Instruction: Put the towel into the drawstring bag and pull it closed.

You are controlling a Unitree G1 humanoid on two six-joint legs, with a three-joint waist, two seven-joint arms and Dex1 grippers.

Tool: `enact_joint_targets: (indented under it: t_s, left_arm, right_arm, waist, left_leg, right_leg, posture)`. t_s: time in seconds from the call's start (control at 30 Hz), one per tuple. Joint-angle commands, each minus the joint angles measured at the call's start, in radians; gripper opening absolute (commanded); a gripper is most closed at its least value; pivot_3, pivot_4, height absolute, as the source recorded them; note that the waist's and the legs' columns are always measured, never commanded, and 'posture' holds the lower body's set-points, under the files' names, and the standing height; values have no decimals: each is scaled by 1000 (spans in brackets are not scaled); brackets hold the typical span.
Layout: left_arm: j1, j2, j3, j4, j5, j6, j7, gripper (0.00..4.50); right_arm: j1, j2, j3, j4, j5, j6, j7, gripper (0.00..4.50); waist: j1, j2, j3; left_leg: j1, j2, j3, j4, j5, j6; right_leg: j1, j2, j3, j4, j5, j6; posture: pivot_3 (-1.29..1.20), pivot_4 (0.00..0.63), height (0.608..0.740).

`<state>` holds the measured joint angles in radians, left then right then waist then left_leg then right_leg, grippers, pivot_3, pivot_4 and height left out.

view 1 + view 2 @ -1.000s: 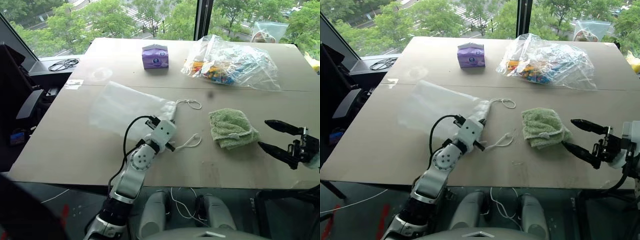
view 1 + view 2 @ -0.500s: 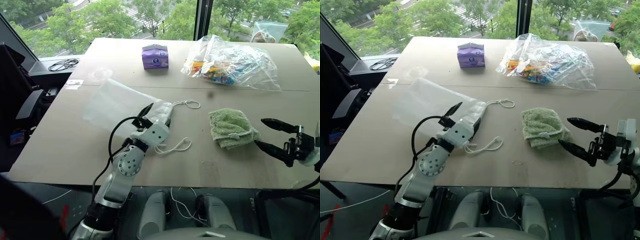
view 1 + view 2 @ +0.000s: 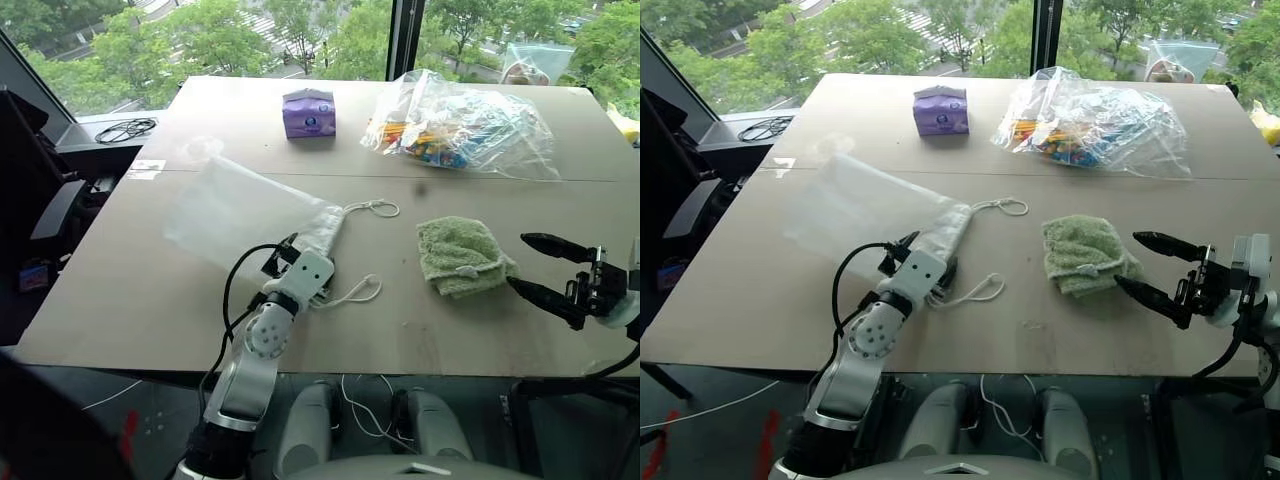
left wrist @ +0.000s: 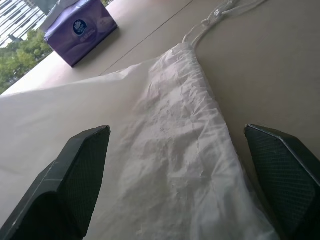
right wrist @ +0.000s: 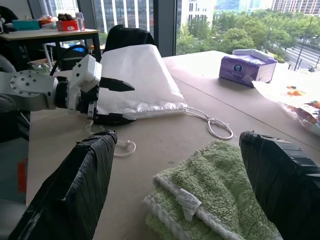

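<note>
The left gripper grabs the drawstring bag by its gathered opening edge [image 3: 322, 236] next, since this edge puckers up while the bag's slack body [image 3: 228, 212] lies flat.
The drawstring bag [image 3: 245, 208] lies flat left of the table's middle, translucent white, its gathered mouth [image 4: 175, 100] pointing right. Its white cords [image 3: 372, 208] trail in loops on the table. My left gripper [image 3: 305, 258] is open, one finger [image 4: 75, 170] on each side of the bag's mouth end, gripping nothing. The light green folded towel [image 3: 460, 255] rests to the right of the bag. My right gripper [image 3: 538, 268] hovers open just right of the towel [image 5: 215, 190], empty; its wrist view also shows the left gripper [image 5: 120, 102] open at the bag.
A purple tissue box [image 3: 310, 112] and a clear plastic bag of colourful items [image 3: 460, 125] sit at the table's far side. A black cable [image 3: 127, 128] lies on a ledge at far left, with a dark chair [image 3: 45, 205] beside the table.
My left gripper has opened and moved a little to the left along the bag's mouth. The near cord loop now lies loose beside it. The right gripper has moved slightly to the left and toward the far side.
</note>
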<state>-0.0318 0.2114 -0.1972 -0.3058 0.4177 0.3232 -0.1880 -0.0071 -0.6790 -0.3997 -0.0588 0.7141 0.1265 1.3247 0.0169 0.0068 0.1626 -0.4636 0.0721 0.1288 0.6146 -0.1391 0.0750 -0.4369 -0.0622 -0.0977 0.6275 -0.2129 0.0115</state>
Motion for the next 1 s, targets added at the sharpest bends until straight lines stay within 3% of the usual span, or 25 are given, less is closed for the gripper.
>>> enact_joint_targets:
  t_s: [0.03, 0.2, 0.23, 0.4, 0.73, 0.87, 1.0]
  left_arm:
    - [18, -14, 32, -7, -26, 47, 6, 4422]
    - [25, -44, 60, 5, -71, 84, 18, 3013]
    - [27, -55, 69, 10, -88, 97, 18, 2301]
    - [31, -75, 83, 19, -132, 122, 21, 158]
    - [15, -84, 105, 6, -256, -26, -8, 68]
    - [-24, -124, 141, -58, -456, -77, -111, 68]
    - [-85, -198, 253, -97, -769, 49, -170, 68]
  right_arm:
    - [4, -9, -25, -22, 12, -9, -6, 4205]
    - [12, -7, -25, -37, 14, -7, -15, 4205]
    - [13, -7, -24, -41, 14, -6, -20, 4205]
    - [13, -11, -26, -47, 16, -6, -30, 4205]
    - [2, -11, -18, -49, 16, -3, -42, 4205]
    - [-14, 0, 1, -53, 15, 3, -55, 4205]
    - [-45, 34, 41, -62, 4, 1, -86, 4205]
  waist:
    - [-1, 1, 0]
    - [-3, 1, -1]
    - [-4, 1, -1]
    - [-3, 3, -3]
    - [-2, 4, -4]
    - [-1, 3, -3]
    - [-2, 2, -2]
  left_leg:
    - [0, 0, 0, 0, 0, 0]
    - [0, 0, 0, 0, 0, 0]
    - [0, 0, 0, 0, 0, 0]
    - [0, 0, 0, 0, 0, 0]
    - [0, 0, 0, 0, 0, 0]
    - [0, -1, 0, 0, 0, 0]
    - [0, -1, 0, 1, 0, 0]
  right_leg:
    - [0, 0, 0, 0, 0, 0]
    - [0, 0, 0, 0, 0, 0]
    - [0, 0, 0, 0, 0, 0]
    - [0, 1, 0, 0, 0, 0]
    - [0, 0, 0, 0, 0, 0]
    - [0, 0, 0, 0, 0, 0]
    - [0, 0, 0, 0, 0, 0]
  posture:
    - [0, 150, 738]
    - [0, 150, 738]
    - [0, 150, 738]
    - [0, 150, 738]
    - [0, 150, 738]
    - [0, 150, 738]
    - [0, 150, 738]
